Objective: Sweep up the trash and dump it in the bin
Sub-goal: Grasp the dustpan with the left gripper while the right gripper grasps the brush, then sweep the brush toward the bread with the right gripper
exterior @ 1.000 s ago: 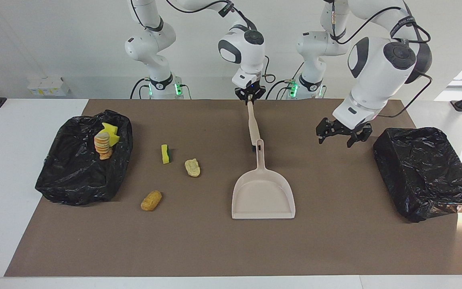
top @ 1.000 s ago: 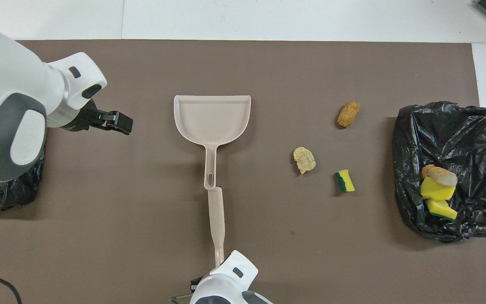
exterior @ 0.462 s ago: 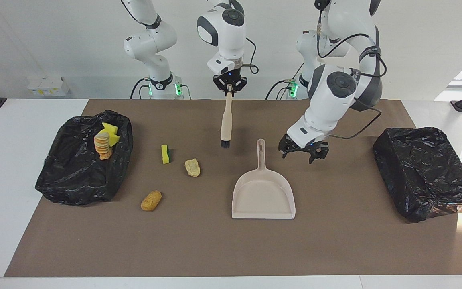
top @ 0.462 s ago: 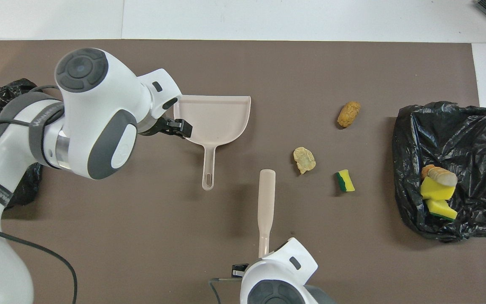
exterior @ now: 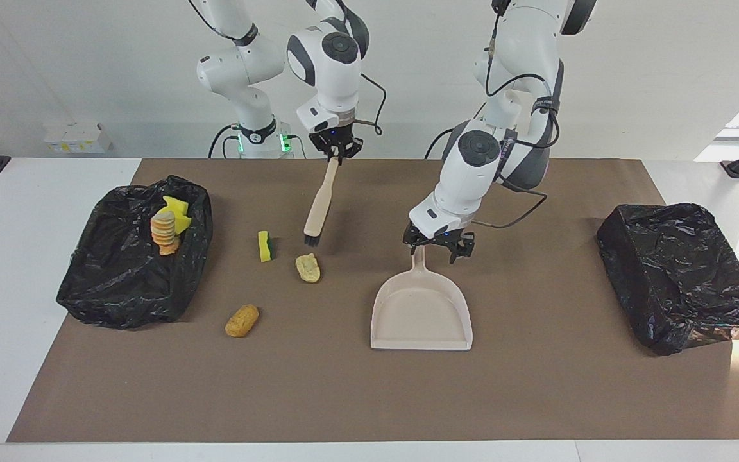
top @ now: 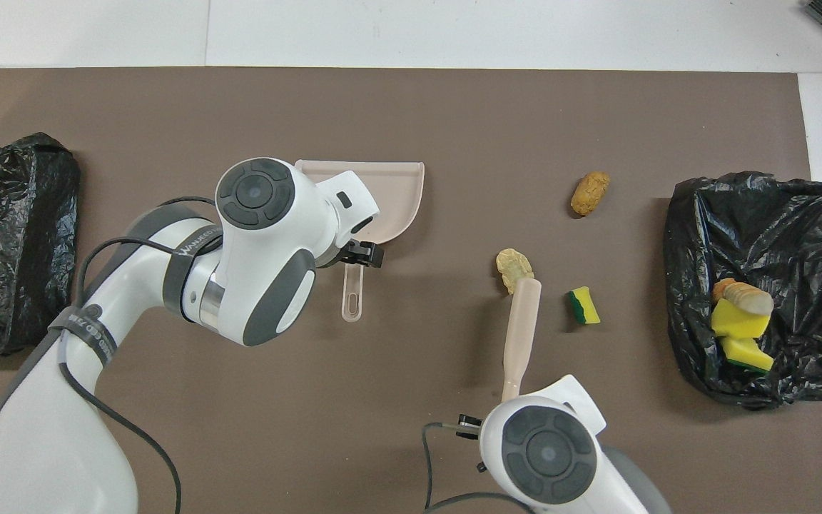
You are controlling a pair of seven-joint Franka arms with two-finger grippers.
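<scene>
The left gripper grips the dustpan by its slim handle (top: 353,287) next, since the dustpan's broad pan (top: 387,195) spreads far wider than my open fingers.
Three pieces of trash lie on the brown mat: a green-backed yellow sponge (exterior: 265,246) (top: 584,305), a beige lump (exterior: 308,267) (top: 513,265) and an orange lump (exterior: 242,320) (top: 590,193). More trash (exterior: 168,224) (top: 739,318) sits in the black-lined bin (exterior: 119,282) (top: 760,214) at the right arm's end. My right gripper (exterior: 337,151) is shut on the handle of the beige brush (exterior: 317,205) (top: 521,335), whose black bristles hang close by the beige lump. My left gripper (exterior: 437,247) (top: 359,255) is open over the handle of the beige dustpan (exterior: 421,314) (top: 397,189).
A second black-lined bin (exterior: 684,276) (top: 11,235) stands at the left arm's end of the table. The brown mat (exterior: 369,398) covers most of the white tabletop. The dustpan's mouth faces away from the robots.
My left arm swung from beside the second bin over to the dustpan's handle. My right gripper carried the brush away from the dustpan toward the beige lump.
</scene>
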